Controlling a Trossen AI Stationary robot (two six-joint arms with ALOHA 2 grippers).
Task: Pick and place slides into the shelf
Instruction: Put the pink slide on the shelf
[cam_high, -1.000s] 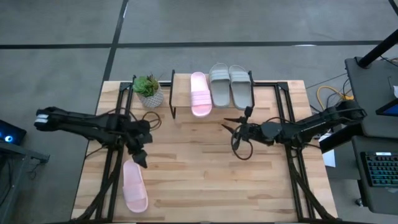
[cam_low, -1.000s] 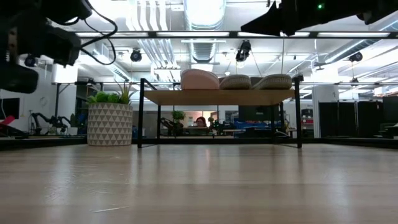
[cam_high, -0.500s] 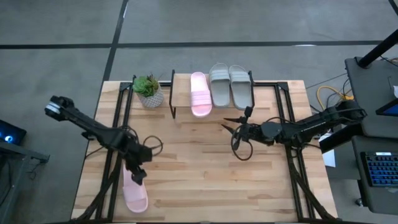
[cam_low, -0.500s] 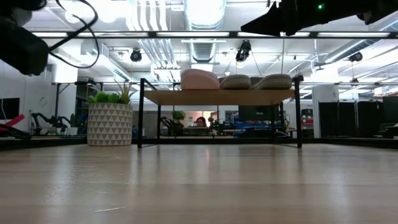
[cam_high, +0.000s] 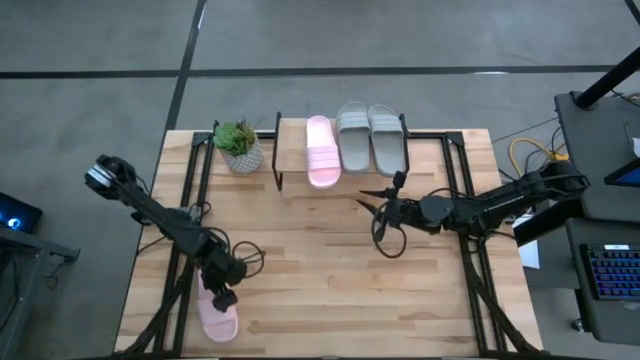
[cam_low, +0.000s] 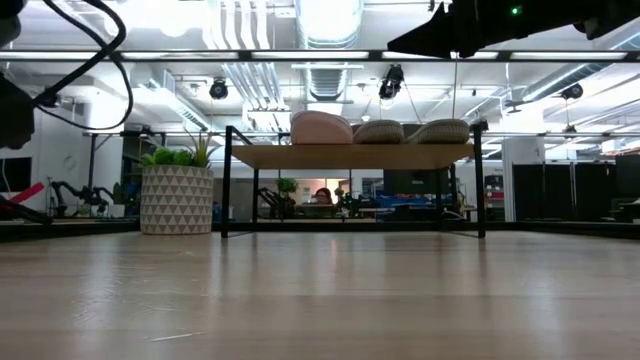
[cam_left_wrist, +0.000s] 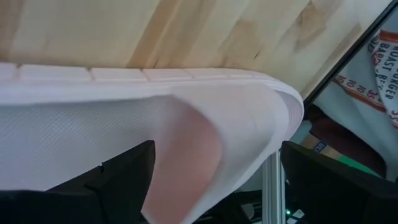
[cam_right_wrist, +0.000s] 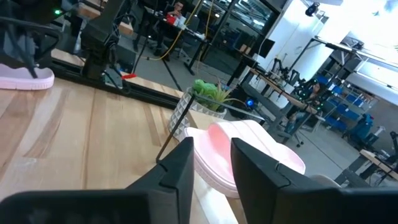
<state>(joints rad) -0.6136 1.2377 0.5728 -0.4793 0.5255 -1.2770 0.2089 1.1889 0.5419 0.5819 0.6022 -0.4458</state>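
The left gripper picks up the pink slide by its wide strap's edge (cam_high: 218, 316) next. Then the slide goes on the shelf (cam_high: 292, 152).
One light pink slide (cam_high: 217, 318) lies flat on the table near its near-left corner. My left gripper (cam_high: 222, 292) hangs open just above that slide's strap. In the left wrist view the slide (cam_left_wrist: 93, 143) fills the picture between the two fingers. The shelf (cam_high: 292, 152) stands at the far edge. On its board lie the other pink slide (cam_high: 320, 150) and the two grey-green slides (cam_high: 353, 136) (cam_high: 388, 138). My right gripper (cam_high: 383, 203) waits open in the air right of the table's middle, pointing toward the shelf (cam_right_wrist: 186, 134). My left gripper comes at the pink slide's strap (cam_left_wrist: 205, 134) from above, one finger (cam_left_wrist: 124, 177) on either side of it. Whether the fingers touch the slide, I cannot tell. The slide lies flat on the table.
A potted plant (cam_high: 240, 148) stands left of the shelf at the far edge and also shows in the low view (cam_low: 177, 195). Black frame rails (cam_high: 185, 230) run along the table's left and right sides. Bare tabletop (cam_high: 310, 270) lies between the arms.
My left gripper has moved toward the table's near edge and down, from beside the pink slide's far end to close over it, staying open. The slide has stayed where it was. My right arm has kept still.
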